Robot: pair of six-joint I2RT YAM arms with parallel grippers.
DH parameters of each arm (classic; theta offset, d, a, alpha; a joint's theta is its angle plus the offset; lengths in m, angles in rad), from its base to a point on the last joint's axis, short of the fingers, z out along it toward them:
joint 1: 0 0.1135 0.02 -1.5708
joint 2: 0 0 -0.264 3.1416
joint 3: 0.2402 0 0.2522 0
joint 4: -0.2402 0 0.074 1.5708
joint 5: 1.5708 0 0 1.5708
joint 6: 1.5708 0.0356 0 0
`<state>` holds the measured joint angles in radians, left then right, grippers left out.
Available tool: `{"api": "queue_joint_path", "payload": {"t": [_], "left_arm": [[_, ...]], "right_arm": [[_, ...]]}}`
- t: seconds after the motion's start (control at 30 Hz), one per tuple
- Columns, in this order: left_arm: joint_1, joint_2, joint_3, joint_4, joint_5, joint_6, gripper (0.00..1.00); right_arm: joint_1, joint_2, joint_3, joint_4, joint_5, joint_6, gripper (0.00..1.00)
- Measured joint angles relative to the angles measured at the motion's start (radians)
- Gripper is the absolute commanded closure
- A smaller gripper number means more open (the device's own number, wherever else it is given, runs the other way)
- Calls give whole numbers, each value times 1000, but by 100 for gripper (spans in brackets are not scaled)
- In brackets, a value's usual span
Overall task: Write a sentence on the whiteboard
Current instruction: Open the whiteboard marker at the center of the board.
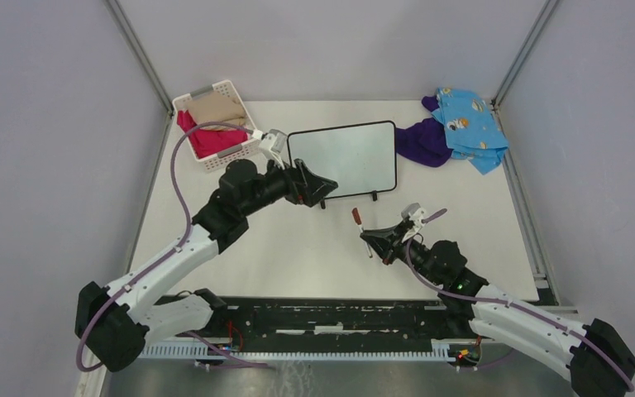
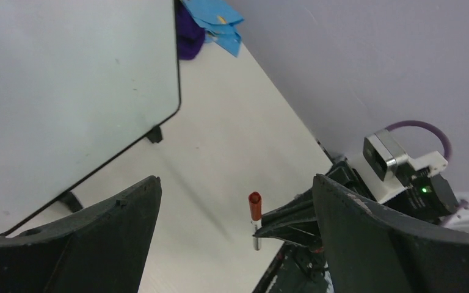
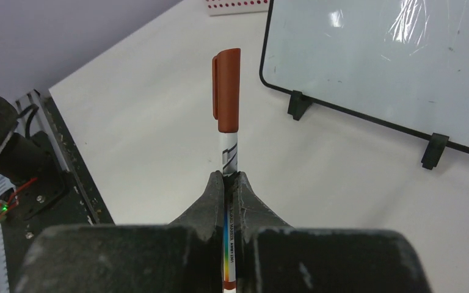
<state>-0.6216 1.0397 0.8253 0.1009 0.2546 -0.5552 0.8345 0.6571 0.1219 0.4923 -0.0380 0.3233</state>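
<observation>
Next, my left gripper needs to grab the marker's red-brown cap (image 1: pixel 356 217) (image 2: pixel 255 206) to uncap it for writing. That leaves the white body to my right gripper.
The whiteboard (image 1: pixel 343 157) stands on little black feet at the table's back centre, and it also shows in the left wrist view (image 2: pixel 67 91) and the right wrist view (image 3: pixel 391 61). Its face is blank; no sentence shows on it. My right gripper (image 1: pixel 370 238) (image 3: pixel 226 177) is shut on a white marker (image 1: pixel 362 230) (image 3: pixel 226 91) with a red-brown cap on its far end. It holds the marker high above the table, in front of the board. My left gripper (image 1: pixel 324 188) (image 2: pixel 237 180) hangs open at the board's lower left corner, with nothing in it. It faces the marker (image 2: pixel 255 213).
A white basket (image 1: pixel 241 103) with red and beige cloth stands at the back left. A purple cloth (image 1: pixel 422 141) and a blue patterned cloth (image 1: pixel 467 124) lie at the back right. The black rail (image 1: pixel 339 318) runs along the near edge.
</observation>
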Motion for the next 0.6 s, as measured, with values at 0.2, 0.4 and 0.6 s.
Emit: {"api": "queue_joint_path", "payload": {"t": [0.2,0.4,0.6], "left_arm": [[-110,115,-3,128,108,-36,17],[-162,200,-3,172,147,-67,28],[-165,216,-3,187,146,-90,32]], "right_arm": [[0,-23,-55,146,13,40,100],[0,-35,-59,245,31,65,100],[0,-26,-59,302,39,93,100]]}}
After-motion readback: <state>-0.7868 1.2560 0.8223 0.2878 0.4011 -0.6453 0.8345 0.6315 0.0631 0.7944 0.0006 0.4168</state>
